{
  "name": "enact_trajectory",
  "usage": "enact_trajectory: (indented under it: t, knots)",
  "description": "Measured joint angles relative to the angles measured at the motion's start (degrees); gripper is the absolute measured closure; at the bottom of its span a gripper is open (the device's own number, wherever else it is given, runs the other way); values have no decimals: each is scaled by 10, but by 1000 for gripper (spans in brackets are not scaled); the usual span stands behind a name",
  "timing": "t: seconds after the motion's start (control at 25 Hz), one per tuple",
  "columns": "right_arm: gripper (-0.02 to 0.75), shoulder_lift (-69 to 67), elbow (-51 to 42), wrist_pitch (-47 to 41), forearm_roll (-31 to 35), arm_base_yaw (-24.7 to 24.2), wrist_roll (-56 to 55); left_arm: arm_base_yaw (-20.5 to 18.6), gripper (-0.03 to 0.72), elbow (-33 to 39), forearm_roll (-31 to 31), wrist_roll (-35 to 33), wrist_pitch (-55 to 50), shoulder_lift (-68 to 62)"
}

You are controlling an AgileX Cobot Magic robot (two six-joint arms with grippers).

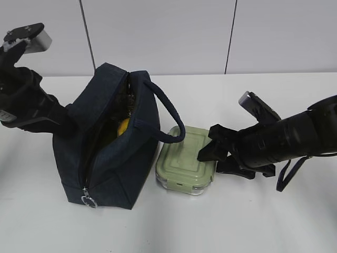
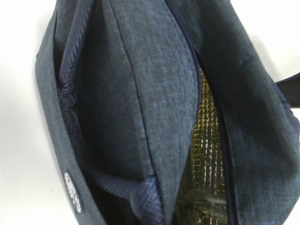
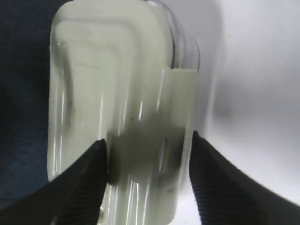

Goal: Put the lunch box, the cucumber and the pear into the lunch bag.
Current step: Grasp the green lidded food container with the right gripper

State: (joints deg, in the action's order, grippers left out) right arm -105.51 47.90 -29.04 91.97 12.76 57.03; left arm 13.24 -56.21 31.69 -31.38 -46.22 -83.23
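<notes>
Next, my right gripper grabs the lunch box by its lid's clip side (image 3: 174,99) to pack the box into the lunch bag.
The dark navy lunch bag (image 1: 113,153) stands at the left with its top zipper open; it fills the left wrist view (image 2: 140,93), where its foil lining (image 2: 211,140) shows. The yellow pear (image 1: 122,126) shows inside the opening. The lunch box (image 1: 184,161), with its sage-green lid, lies on the table against the bag's right side. My right gripper (image 1: 207,143) is open at the box's right end, and its fingers straddle the lid's clip side (image 3: 147,145). My left arm (image 1: 31,103) reaches the bag's far left side; its fingers are hidden. The cucumber does not show.
The bag's loop handle (image 1: 168,113) arches over the lunch box's far left corner. The silver ring pull (image 1: 88,200) hangs at the bag's front end. A white table (image 1: 253,221) and a white wall lie behind.
</notes>
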Motion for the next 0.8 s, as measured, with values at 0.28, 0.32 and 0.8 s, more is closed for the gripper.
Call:
enact_trajectory:
  t: [0.28, 0.32, 0.8]
  knots:
    - [301, -12, 0, -5, 48, 0, 54, 0, 686, 0, 0, 1, 0, 0]
    - [301, -16, 0, -12, 50, 0, 57, 0, 686, 0, 0, 1, 0, 0]
    - [288, -52, 3, -78, 105, -1, 124, 0, 686, 0, 0, 1, -2, 0]
